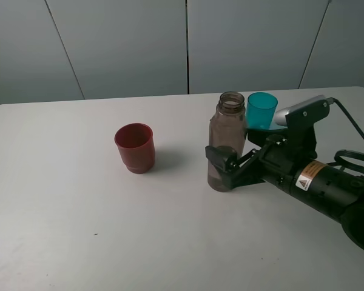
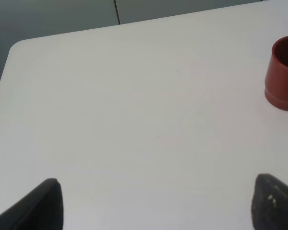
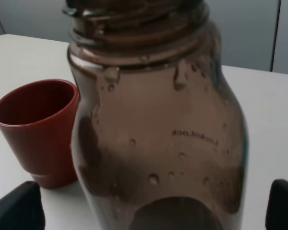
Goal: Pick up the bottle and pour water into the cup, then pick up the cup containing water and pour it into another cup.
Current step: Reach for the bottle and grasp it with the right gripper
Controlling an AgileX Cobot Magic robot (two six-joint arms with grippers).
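Observation:
My right gripper has only its fingers on either side of the bottle's lower body; it must move forward before closing on the bottle (image 1: pixel 225 142).
The smoky grey-brown bottle (image 1: pixel 225 142) stands upright and capless right of the table's middle; it fills the right wrist view (image 3: pixel 158 129), with droplets on its wall. My right gripper (image 1: pixel 222 166) is open, its fingers on either side of the bottle's lower part with gaps showing in the right wrist view (image 3: pixel 149 211). The teal cup (image 1: pixel 262 110) stands upright just behind the bottle and my right arm. The dark red cup (image 1: pixel 134 147) stands upright to the bottle's left and shows in both wrist views (image 2: pixel 283 72) (image 3: pixel 36 129). My left gripper (image 2: pixel 156 206) is open and empty over bare table.
The white table (image 1: pixel 79 230) ends at its far edge against grey wall panels (image 1: pixel 127 42). My right arm's black body and cable (image 1: pixel 327 182) lie across the table's right side. The left arm is out of the exterior high view.

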